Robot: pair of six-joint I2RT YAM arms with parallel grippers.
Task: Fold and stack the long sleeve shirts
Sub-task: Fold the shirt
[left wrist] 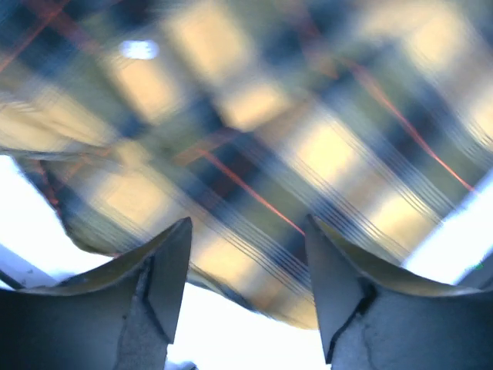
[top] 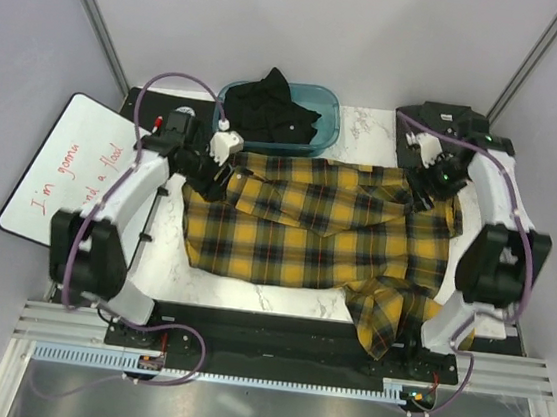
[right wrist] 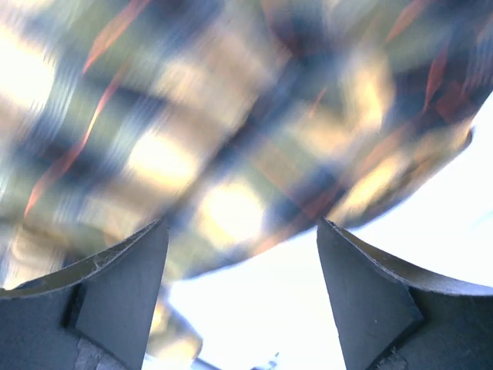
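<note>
The overhanging sleeve needs to be folded over the shirt's body, so my right gripper should next grab the plaid shirt [top: 317, 223] where that sleeve meets the shirt's near side.
The yellow-and-black plaid shirt [top: 317, 223] lies spread across the white table, one sleeve hanging over the near edge at the right. My left gripper [top: 220, 177] is open at the shirt's far left edge; in the left wrist view the plaid cloth [left wrist: 254, 131] fills the frame beyond the fingertips [left wrist: 176, 254]. My right gripper [top: 427, 193] is open at the shirt's far right corner; the right wrist view shows blurred plaid cloth [right wrist: 223, 146] past the fingertips [right wrist: 339, 262]. Dark shirts [top: 275, 109] lie heaped in the bin.
A teal bin [top: 325, 108] stands at the back centre. A whiteboard [top: 71, 170] with red writing leans at the left. A folded dark shirt [top: 449, 122] sits at the back right. The table [top: 168, 251] has bare strips left of the shirt.
</note>
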